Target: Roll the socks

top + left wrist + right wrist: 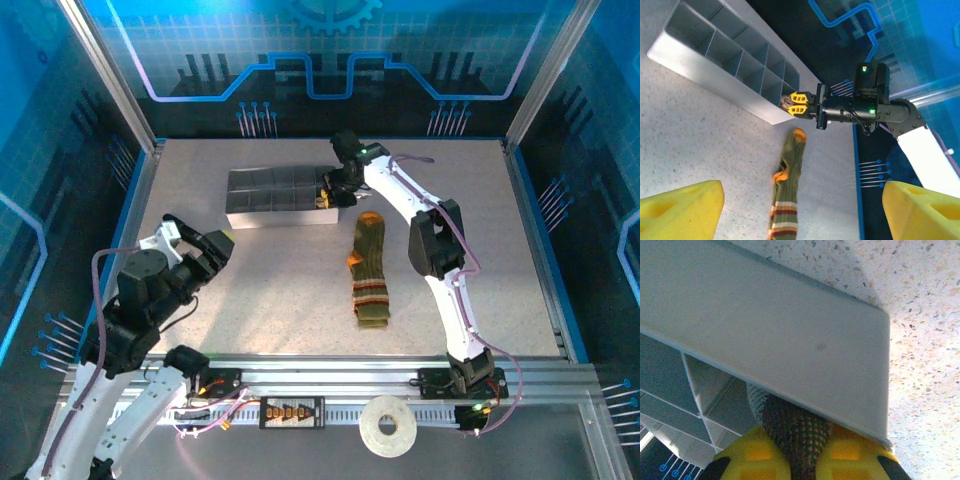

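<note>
The beige-brown sock is inside the end section of the tray, below the tray's rim, and would land there, so it is time for my right gripper to open.
The olive green sock (372,275) with orange heel and toe and thin stripes lies flat and lengthwise mid-table; in the left wrist view the same sock (787,200) lies ahead between my yellow fingers. My left gripper (222,245) (802,202) hovers open to its left, holding nothing. The beige-brown knitted sock (795,427) (785,102) is bunched in the right end compartment of the grey divided tray (270,195) (765,325). My right gripper (328,198) (802,462) reaches into that compartment, shut on this sock.
The tray (715,65) stands at the back centre-left with several compartments. A roll of tape (388,427) lies on the near rail below the table. Blue enclosure walls and an aluminium frame ring the table. Open tabletop surrounds the green sock.
</note>
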Controlling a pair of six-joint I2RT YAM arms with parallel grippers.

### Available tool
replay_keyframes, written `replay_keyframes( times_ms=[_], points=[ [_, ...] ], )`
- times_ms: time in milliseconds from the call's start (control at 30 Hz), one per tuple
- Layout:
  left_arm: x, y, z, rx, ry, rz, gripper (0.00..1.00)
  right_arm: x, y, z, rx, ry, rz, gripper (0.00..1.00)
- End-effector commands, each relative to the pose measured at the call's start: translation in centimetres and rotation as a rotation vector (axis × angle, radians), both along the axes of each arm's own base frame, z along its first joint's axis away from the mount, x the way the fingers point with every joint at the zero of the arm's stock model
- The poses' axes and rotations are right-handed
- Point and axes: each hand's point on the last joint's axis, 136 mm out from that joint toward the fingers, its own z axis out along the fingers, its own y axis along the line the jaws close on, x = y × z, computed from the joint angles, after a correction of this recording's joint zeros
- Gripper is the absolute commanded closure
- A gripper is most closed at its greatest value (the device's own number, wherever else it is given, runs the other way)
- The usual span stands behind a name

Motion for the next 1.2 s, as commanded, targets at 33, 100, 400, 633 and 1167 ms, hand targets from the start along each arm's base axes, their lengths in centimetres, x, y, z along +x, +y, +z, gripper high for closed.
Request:
replay_keyframes(
  times_ms=[33,100,400,633,1167],
  points=[
    [-0.2,0.8,2.2,0.141,-0.111,-0.014,0.15,-1.2,-0.8,-2.8,-0.051,0.115,-0.029,0.96],
    [-0.2,1.0,2.3,0.141,-0.116,-0.003,0.15,-1.1,-0.7,-2.1,-0.056,0.101,-0.026,0.86],
    [0.0,0.8,2.0,0.114,-0.097,0.000,0.15,-0.5,-1.3,2.4,-0.078,0.002,-0.052,0.39],
    [0.1,0.6,1.6,0.101,-0.079,-0.002,0.15,-0.3,-1.2,5.1,-0.057,-0.059,-0.046,0.38],
    [0.7,0.0,0.6,0.059,-0.035,-0.008,0.15,0.3,-0.9,6.6,-0.060,-0.257,0.141,0.84]
  ],
)
